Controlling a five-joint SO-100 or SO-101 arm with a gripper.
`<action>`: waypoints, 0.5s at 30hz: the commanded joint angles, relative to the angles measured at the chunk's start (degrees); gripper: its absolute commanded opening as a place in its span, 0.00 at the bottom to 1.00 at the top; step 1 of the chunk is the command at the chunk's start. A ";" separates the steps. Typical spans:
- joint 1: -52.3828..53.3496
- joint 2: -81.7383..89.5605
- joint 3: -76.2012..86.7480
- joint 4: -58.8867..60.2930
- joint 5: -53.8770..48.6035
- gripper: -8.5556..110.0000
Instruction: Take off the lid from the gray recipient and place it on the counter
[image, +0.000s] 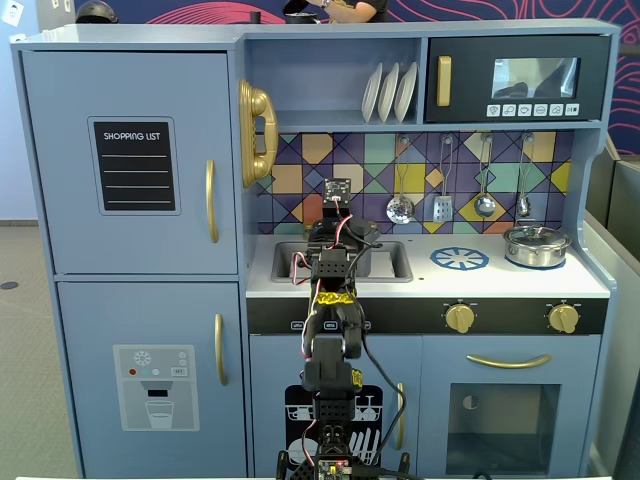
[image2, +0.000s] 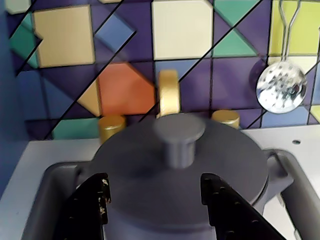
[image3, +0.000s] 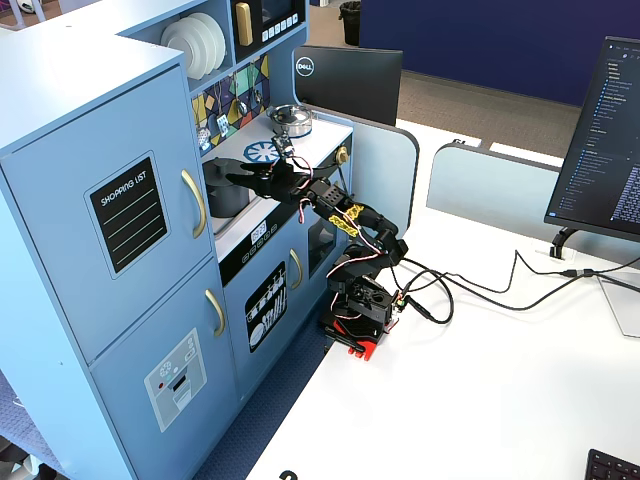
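The robot's gripper will grab the lid's knob next, to take the lid off the gray recipient and place the lid on the counter.
The gray recipient (image2: 165, 220) stands in the recessed sink of the white counter (image: 430, 282). The lid (image2: 150, 160) sits on it, its knob (image2: 178, 136) upright in the middle. In the wrist view my gripper (image2: 155, 182) is open. Its black fingertips (image2: 95, 200) stand over the near part of the lid, one on each side, short of the knob. In a fixed view the arm hides most of the pot (image: 368, 238). In a fixed view from the side the gripper (image3: 238, 172) is over the pot (image3: 225, 198).
A shiny silver pot (image: 535, 245) stands at the counter's right end, beside the blue-and-white burner print (image: 460, 259). A gold tap (image2: 168, 92) and two gold knobs are right behind the gray pot. Utensils (image2: 281, 87) hang on the tiled back wall. The sink walls (image2: 55, 200) surround the pot.
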 joint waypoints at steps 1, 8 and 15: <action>1.49 -5.01 -5.71 -4.22 -0.53 0.20; 1.41 -11.07 -9.05 -6.77 -0.88 0.20; 1.14 -15.73 -10.46 -9.40 -1.14 0.19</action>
